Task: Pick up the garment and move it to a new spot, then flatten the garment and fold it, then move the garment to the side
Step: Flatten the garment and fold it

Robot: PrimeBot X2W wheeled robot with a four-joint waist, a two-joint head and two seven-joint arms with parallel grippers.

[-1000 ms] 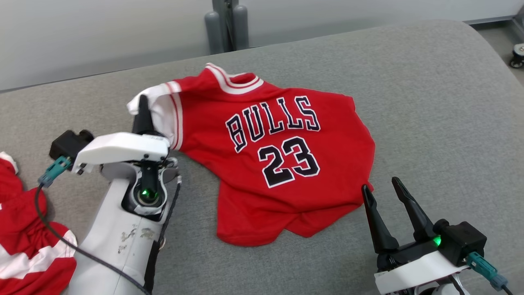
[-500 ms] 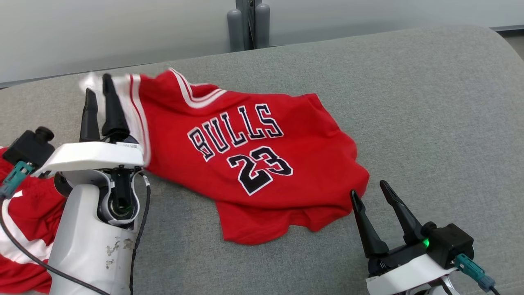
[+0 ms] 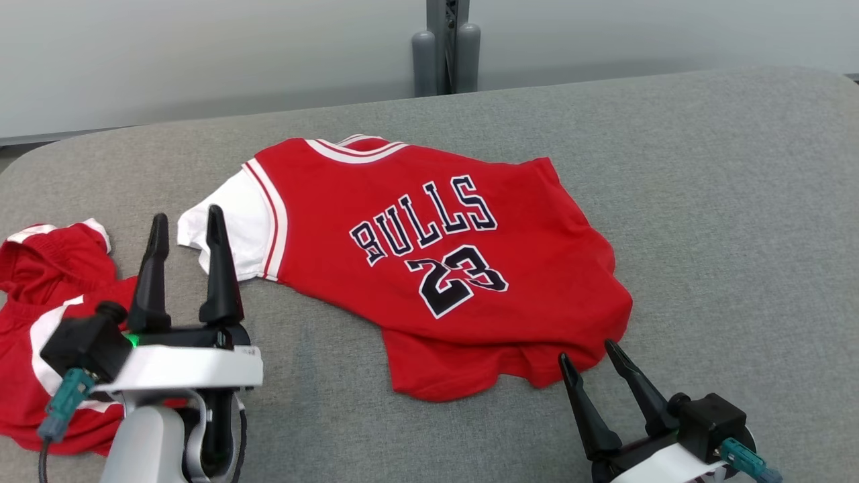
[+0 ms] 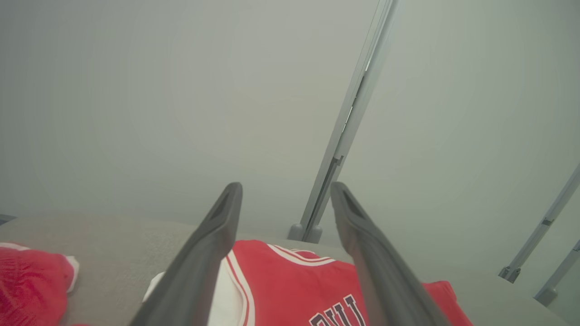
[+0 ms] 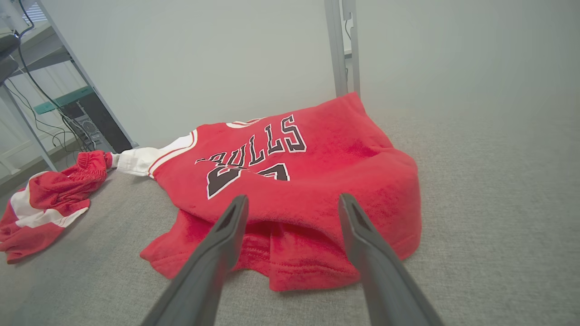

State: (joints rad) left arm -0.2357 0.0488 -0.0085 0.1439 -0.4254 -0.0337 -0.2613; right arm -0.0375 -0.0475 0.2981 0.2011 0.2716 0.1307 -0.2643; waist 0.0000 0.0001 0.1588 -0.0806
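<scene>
The jersey needs to be picked up and moved to a new spot, so my right gripper should grab its bunched bottom hem next.
The garment is a red jersey with white sleeves, printed BULLS 23, lying spread face up on the grey surface; its bottom hem is bunched and folded under. Its white sleeve points left. My left gripper stands open just left of that sleeve, fingers apart with nothing between them. In the left wrist view the left gripper is raised above the jersey. My right gripper is open at the jersey's lower right hem, apart from the cloth. In the right wrist view the right gripper faces the rumpled hem.
A second red and white garment lies crumpled at the left edge of the grey padded surface. A grey post and a pale wall stand behind. A shelf with cables stands at the far left.
My left gripper has opened and let go of the white sleeve, then drawn back toward me. The sleeve now lies flat. The head camera has shifted. The right gripper stays open by the hem.
</scene>
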